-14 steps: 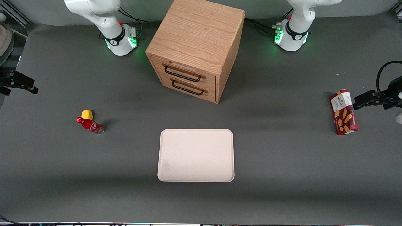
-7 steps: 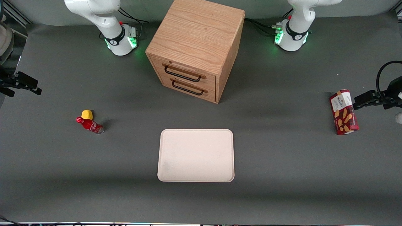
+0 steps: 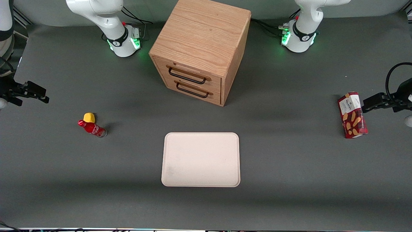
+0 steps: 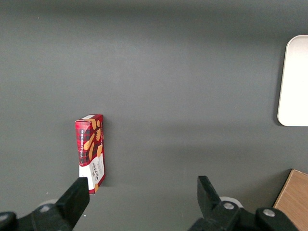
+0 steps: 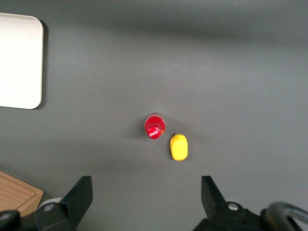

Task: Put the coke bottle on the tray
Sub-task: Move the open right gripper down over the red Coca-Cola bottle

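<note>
My gripper next has to grab the coke bottle by its red cap end (image 3: 82,123). Then it can place the bottle on the tray (image 3: 201,159).
The coke bottle (image 3: 92,128) stands upright on the grey table toward the working arm's end, with red cap, red label and clear base. In the right wrist view I look down on its red cap (image 5: 154,127). The pale cream-pink tray (image 3: 201,159) lies flat near the table's front middle; its corner shows in the right wrist view (image 5: 19,60). My gripper (image 3: 38,93) hangs high at the working arm's edge of the table, farther from the front camera than the bottle. It is open and empty (image 5: 147,197).
A yellow rounded lump (image 3: 89,117) lies right beside the bottle (image 5: 178,147). A wooden two-drawer cabinet (image 3: 201,51) stands at the table's middle back. A red snack box (image 3: 352,115) lies toward the parked arm's end.
My gripper has moved inward over the table and nearer the front camera, toward the bottle. The bottle, lump and tray have not moved.
</note>
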You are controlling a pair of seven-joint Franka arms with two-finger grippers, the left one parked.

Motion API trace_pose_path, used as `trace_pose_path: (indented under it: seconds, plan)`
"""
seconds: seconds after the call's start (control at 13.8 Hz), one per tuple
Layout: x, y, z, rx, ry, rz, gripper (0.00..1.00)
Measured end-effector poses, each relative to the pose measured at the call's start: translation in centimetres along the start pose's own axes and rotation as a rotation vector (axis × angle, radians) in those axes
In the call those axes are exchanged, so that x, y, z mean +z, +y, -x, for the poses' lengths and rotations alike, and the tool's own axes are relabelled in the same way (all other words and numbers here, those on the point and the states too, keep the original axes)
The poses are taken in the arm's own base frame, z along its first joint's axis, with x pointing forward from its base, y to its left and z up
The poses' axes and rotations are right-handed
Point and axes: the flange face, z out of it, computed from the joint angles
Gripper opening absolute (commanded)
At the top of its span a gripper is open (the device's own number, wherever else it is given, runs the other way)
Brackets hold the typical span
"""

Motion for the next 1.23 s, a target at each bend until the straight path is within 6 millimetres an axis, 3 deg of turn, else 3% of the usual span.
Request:
trace_pose_path:
  seconds: [0.29, 0.87, 1.23]
  plan:
    - [2.9, 0.0, -0.5, -0.001, -0.013, 0.0, 1.0]
    - [13.8, -0.1, -1.4, 0.0, -0.019, 0.002, 1.0]
    - [20.2, -0.4, 0.3, -0.001, 0.026, 0.011, 1.0]
